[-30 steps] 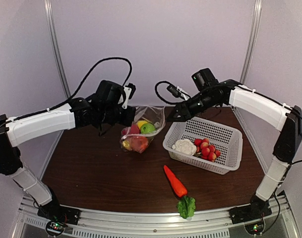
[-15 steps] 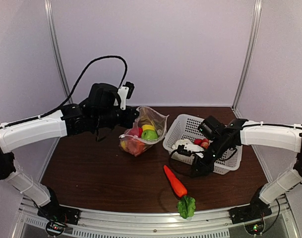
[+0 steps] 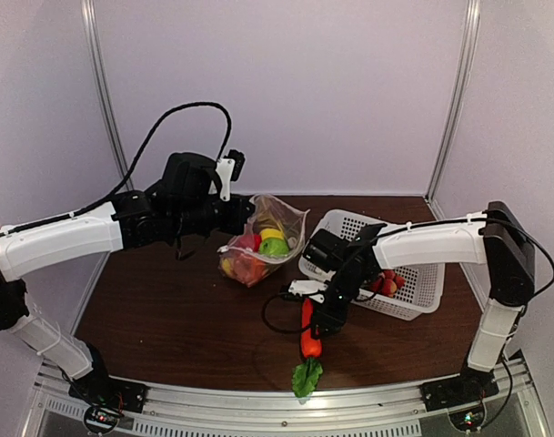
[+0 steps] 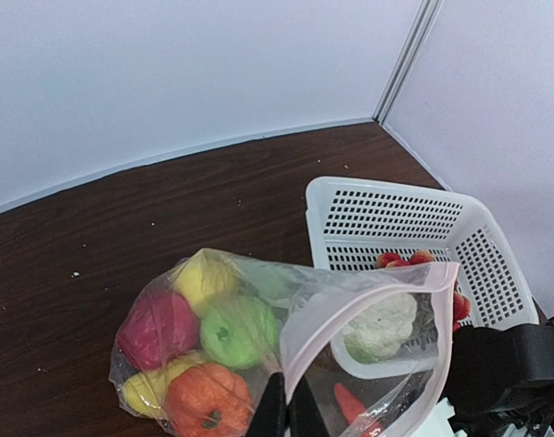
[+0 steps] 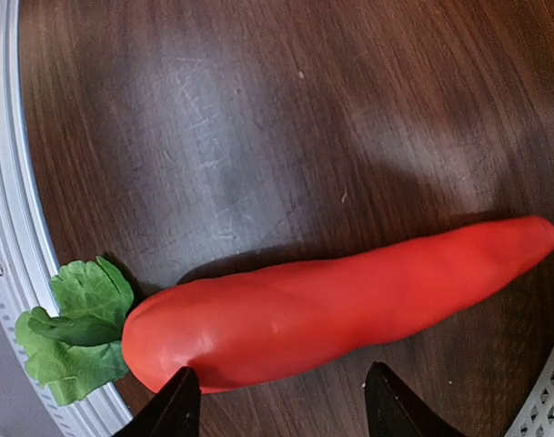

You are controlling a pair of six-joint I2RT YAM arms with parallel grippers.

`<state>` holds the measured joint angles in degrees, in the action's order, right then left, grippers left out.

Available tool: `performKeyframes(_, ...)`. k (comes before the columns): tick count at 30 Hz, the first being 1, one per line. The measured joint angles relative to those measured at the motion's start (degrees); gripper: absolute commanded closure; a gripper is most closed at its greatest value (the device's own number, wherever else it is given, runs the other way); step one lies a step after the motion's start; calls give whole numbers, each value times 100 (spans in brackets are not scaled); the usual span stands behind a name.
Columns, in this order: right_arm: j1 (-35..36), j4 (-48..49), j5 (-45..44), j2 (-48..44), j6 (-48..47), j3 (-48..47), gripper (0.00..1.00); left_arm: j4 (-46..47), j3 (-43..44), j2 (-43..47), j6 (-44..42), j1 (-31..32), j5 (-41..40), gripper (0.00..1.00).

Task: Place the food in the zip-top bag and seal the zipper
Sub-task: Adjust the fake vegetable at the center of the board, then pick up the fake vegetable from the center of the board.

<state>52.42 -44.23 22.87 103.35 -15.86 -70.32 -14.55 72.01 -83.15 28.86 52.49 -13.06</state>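
Note:
The red-orange carrot-shaped piece (image 5: 340, 305) needs its leafy end free to enter the zip-top bag, so my right gripper will next grab it across its thick body (image 5: 269, 320).
The zip-top bag (image 3: 258, 244) hangs open from my left gripper (image 3: 233, 217), which is shut on its mouth edge (image 4: 286, 414). The pale zipper (image 4: 367, 284) runs round the open mouth. Inside lie a yellow lemon (image 4: 204, 278), a green lime (image 4: 233, 332), a red piece (image 4: 156, 328), an orange piece (image 4: 204, 401) and a yellow banana-like piece (image 4: 147, 390). My right gripper (image 3: 318, 317) is open, low over a red-orange carrot-shaped piece (image 5: 340, 305) with green leaves (image 5: 72, 332) on the table. Its left fingertip (image 5: 176, 405) is at the piece's thick end.
The white mesh basket (image 3: 420, 250) stands at the right with a white cauliflower (image 4: 381, 323) and red strawberries (image 3: 387, 284) in it. The metal rail at the table's front edge (image 3: 258, 401) is just beyond the carrot's leaves. The right arm lies across the basket's near-left corner.
My right arm swung from the bag's mouth, past the basket, down to the carrot-shaped piece. The piece has turned, its leaves now further left. The left gripper lifted the bag slightly, then held still.

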Motion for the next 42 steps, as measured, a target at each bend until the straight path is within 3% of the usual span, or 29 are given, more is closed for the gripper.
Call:
performKeyframes(10,48,-404,131,549,505,-754,38,-2,0,4,2,0,0,100)
performKeyframes(19,15,-1001,750,608,507,-809,20,-4,0,28,2,0,15,100)
performKeyframes(27,-61,-1075,850,761,782,-1176,20,-4,0,28,4,0,103,100)
performKeyframes(36,-68,-876,153,1657,1303,-1823,30,0,-13,33,83,0,140,100)
performKeyframes(42,37,-844,-219,1661,1303,-1843,65,-4,-72,87,118,0,138,100)
